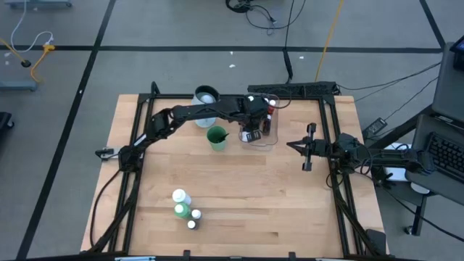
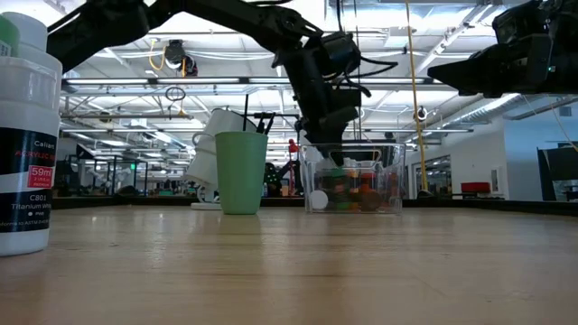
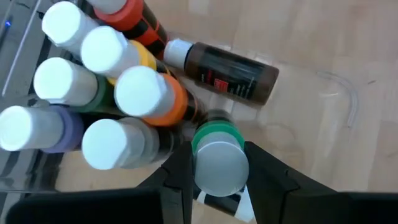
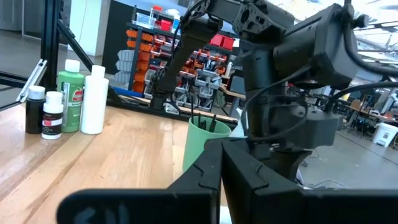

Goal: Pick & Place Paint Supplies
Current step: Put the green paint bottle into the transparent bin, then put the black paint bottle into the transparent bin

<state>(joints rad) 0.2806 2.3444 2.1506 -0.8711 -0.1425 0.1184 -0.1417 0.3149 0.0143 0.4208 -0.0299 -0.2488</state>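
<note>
I should open my left gripper now. The green bottle points down low beside the white-capped bottles, so it would stay in the clear tub [image 2: 354, 185].
My left gripper [image 1: 254, 129] reaches over the clear tub [image 2: 354, 185] at the table's far middle and is shut on a small green paint bottle [image 3: 217, 158] with a white cap. Below it, several small white-capped bottles [image 3: 140, 93] stand packed in the tub, and a brown one [image 3: 230, 71] lies on its side on the tub's floor. A green cup [image 1: 216, 138] with dark brushes stands left of the tub. Two larger bottles [image 1: 181, 197] and two tiny ones [image 1: 193, 217] stand near the left front. My right gripper [image 1: 299, 146] waits shut at the right. My left gripper pinches the small green bottle at its white cap end [image 3: 217, 171] between its two fingers [image 3: 267, 180]. The fingers slant down from above into the tub's opening. The bottle points down, green part lowest; whether its lower end touches the bottles beneath, I cannot tell.
A pale-blue jug [image 1: 206, 96] stands at the far edge behind the green cup. A tall white bottle [image 2: 27, 135] stands close to the low camera. Bare wood [image 1: 268, 196] spreads across the table's middle and near right.
</note>
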